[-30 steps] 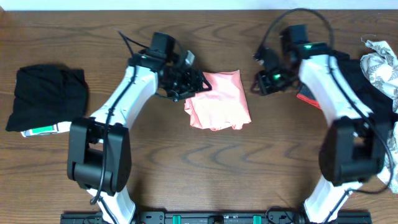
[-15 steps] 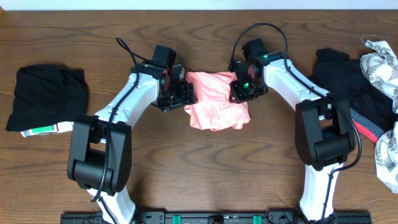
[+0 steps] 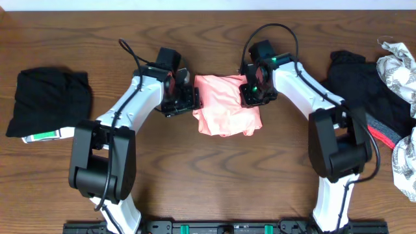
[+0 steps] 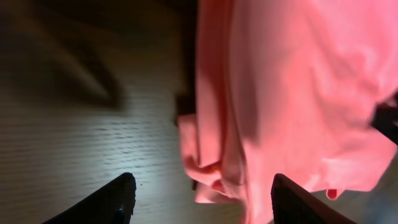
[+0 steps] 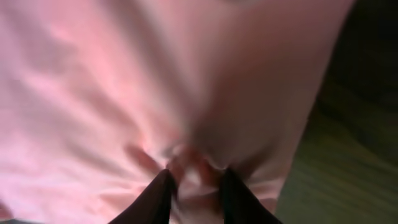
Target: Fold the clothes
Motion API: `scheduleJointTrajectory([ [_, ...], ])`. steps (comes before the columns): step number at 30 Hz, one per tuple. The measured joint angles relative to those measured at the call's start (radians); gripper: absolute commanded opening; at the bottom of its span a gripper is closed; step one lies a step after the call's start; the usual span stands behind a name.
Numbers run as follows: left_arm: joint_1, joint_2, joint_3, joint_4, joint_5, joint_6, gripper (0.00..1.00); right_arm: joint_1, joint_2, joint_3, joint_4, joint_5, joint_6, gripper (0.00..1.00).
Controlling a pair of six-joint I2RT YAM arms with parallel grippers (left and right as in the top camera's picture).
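I will grab the folded salmon-pink T-shirt next with my left gripper, by its rumpled edge facing the black garment (image 3: 197,112) (image 4: 214,175). Then I can stack it.
The salmon-pink T-shirt (image 3: 227,107) lies folded into a rough square at the middle of the table, plain side up; no lettering shows. My left gripper (image 3: 187,99) is at its left edge. In the left wrist view the fingers (image 4: 205,199) are spread wide, with the shirt's rumpled left edge (image 4: 280,93) between them. My right gripper (image 3: 253,92) is at the shirt's upper right edge. In the right wrist view its fingers (image 5: 196,186) are nearly together, pinching a fold of the pink cloth (image 5: 124,81).
A folded black garment (image 3: 45,101) lies at the far left with a white and green tag (image 3: 45,135) under it. At the right lie a black garment (image 3: 357,84), a grey and red piece (image 3: 382,134) and patterned white cloth (image 3: 400,65).
My right arm swung left from the pile at the right onto the shirt's right edge and closed on it. My left gripper shifted slightly left along the shirt's left edge.
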Motion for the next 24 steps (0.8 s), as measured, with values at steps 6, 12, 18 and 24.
scheduleJointTrajectory([
  [6,0.053,0.0,0.0,-0.001,0.016,0.0,0.7,0.004,-0.19,-0.006,0.143,0.043,-0.005,0.39],
  [12,0.056,0.0,0.0,0.0,0.028,0.002,0.79,0.004,-0.202,0.005,0.222,0.052,-0.007,0.4],
  [18,0.056,0.0,0.0,0.013,0.069,0.023,0.94,0.005,-0.046,0.002,0.202,0.056,-0.008,0.35],
  [24,0.056,0.0,0.0,0.059,0.118,0.06,0.96,0.005,-0.007,-0.008,0.189,0.057,-0.008,0.36],
])
